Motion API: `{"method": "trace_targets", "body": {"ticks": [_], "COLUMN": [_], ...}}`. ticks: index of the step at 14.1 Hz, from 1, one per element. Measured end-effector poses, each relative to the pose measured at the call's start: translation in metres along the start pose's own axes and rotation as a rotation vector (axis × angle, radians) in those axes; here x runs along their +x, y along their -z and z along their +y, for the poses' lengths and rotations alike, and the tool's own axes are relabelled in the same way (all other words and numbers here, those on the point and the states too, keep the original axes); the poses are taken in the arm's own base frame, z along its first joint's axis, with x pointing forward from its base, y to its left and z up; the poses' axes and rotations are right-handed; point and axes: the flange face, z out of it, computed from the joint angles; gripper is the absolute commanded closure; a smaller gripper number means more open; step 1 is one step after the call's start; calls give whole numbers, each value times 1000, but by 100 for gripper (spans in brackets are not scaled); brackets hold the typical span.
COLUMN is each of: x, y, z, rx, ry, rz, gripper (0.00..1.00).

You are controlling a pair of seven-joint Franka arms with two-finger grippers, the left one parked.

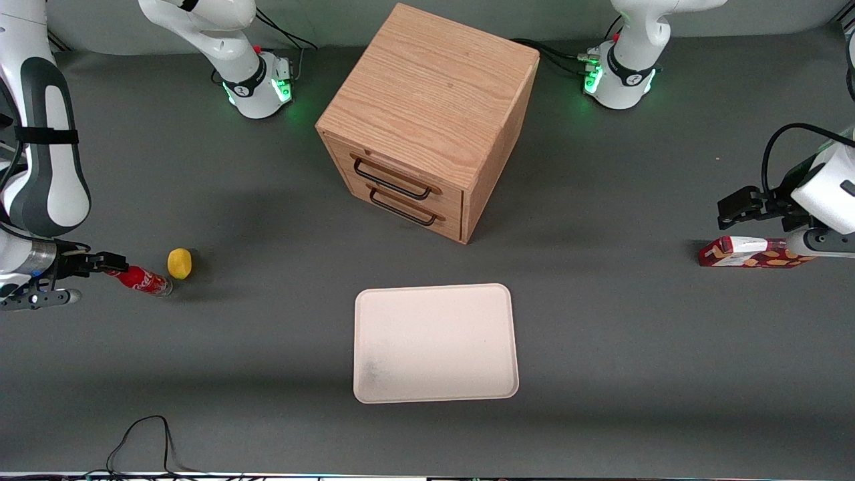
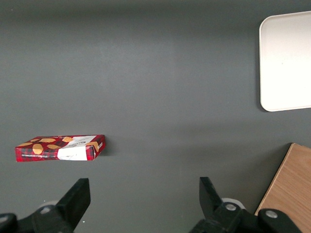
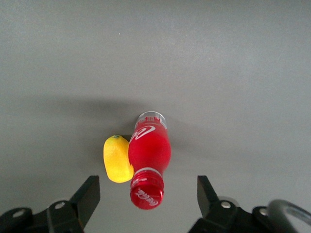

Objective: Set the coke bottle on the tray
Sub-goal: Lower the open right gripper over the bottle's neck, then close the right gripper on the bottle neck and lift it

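Observation:
The coke bottle has to go on the tray, so the robot's right gripper should grab its red cap (image 3: 146, 194).
The coke bottle (image 1: 141, 280) is small and red, with its red cap pointing at my gripper and its clear base pointing away. It sits at the working arm's end of the table. In the right wrist view the bottle (image 3: 148, 154) shows its cap between my fingers, apart from both. My right gripper (image 1: 99, 277) is open and empty at the cap end, and it also shows in the right wrist view (image 3: 148, 196). The cream-white tray (image 1: 434, 342) lies flat and bare at mid-table, nearer the front camera than the drawer cabinet. Its corner also shows in the left wrist view (image 2: 286, 58).
A yellow lemon (image 1: 179, 263) stands close to the bottle's side, apart from it, and also shows in the right wrist view (image 3: 116, 159). A wooden two-drawer cabinet (image 1: 427, 120) stands at mid-table. A red-and-white snack box (image 1: 748, 252) lies at the parked arm's end. A black cable (image 1: 143, 441) loops at the front edge.

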Motion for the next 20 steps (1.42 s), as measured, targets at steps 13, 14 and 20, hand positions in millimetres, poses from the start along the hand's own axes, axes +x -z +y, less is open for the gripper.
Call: {"method": "trace_targets", "body": {"ticks": [13,14,20], "x": [-3,-3,8], "y": [-13,-13,15], "z": [-5,-5,-13], "rx": [-2,-2,-5], "ry": [5,6,26], "rz": [15,16,26], "gripper": [95,98,100]}}
